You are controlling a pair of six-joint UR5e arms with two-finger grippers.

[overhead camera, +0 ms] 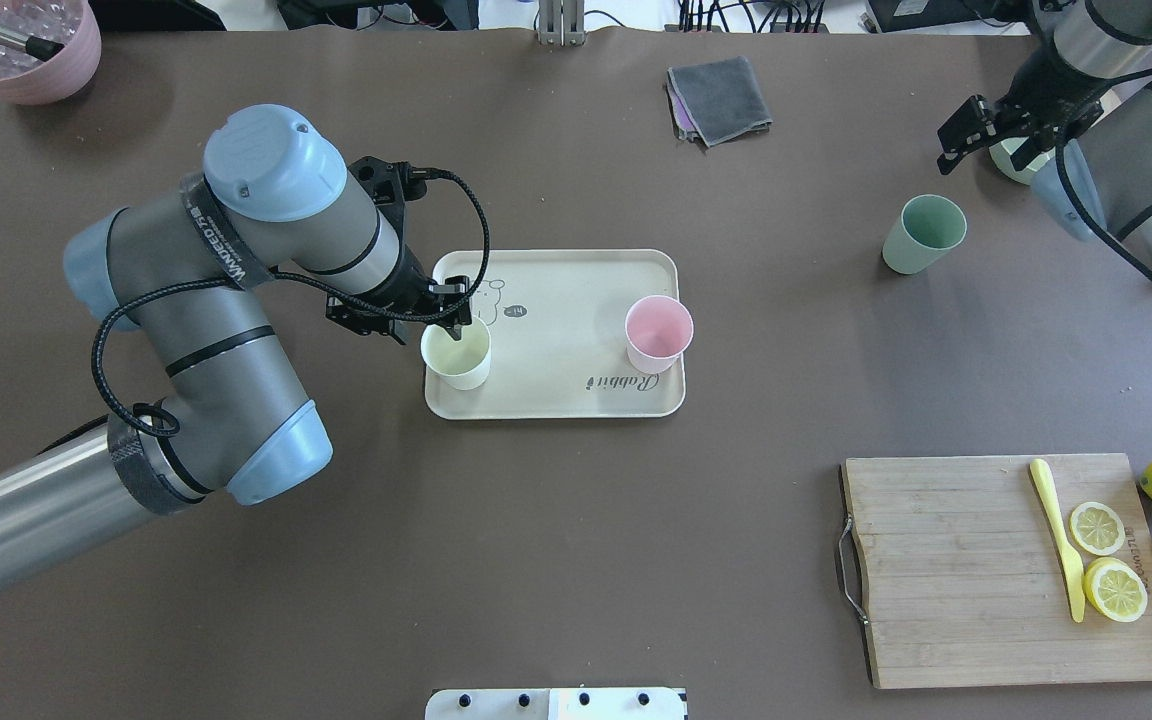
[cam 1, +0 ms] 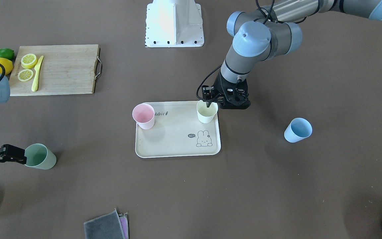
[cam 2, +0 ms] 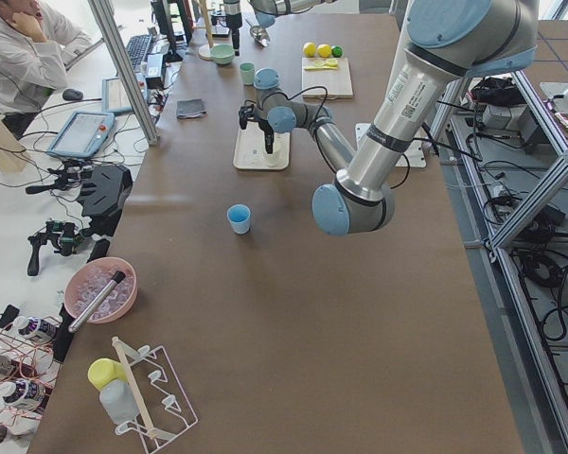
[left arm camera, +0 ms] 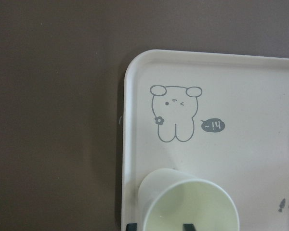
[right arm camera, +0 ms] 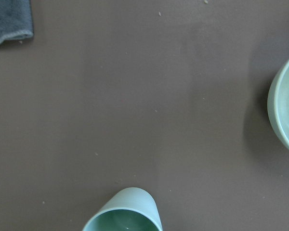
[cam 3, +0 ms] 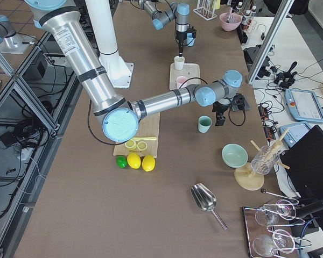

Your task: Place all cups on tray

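The right gripper takes hold of the sage green cup by its rim (cam 1: 42, 146) next, to set it on the tray (cam 1: 177, 147).
The cream-beige tray (cam 1: 177, 147) lies mid-table. The pink cup (cam 1: 143, 115) and the cream-white cup (cam 1: 207, 113) stand upright on it at two corners. My left gripper (cam 1: 211, 105) is open over the cream-white cup (left arm camera: 188, 207), one finger inside the rim and one outside. The sage green cup (cam 1: 40, 156) stands on the table off the tray. My right gripper (cam 1: 18, 156) is open and empty, just beside it and higher up. The light blue cup (cam 1: 297, 130) stands alone on the table on my left side; my left arm hides it in the overhead view.
A bamboo cutting board (overhead camera: 956, 570) with lemon slices and a yellow knife sits near my right side, whole lemons and a lime beside it. A grey cloth (overhead camera: 719, 97), a green bowl (right arm camera: 284, 106) and a pink bowl (overhead camera: 21, 45) lie at the far edge.
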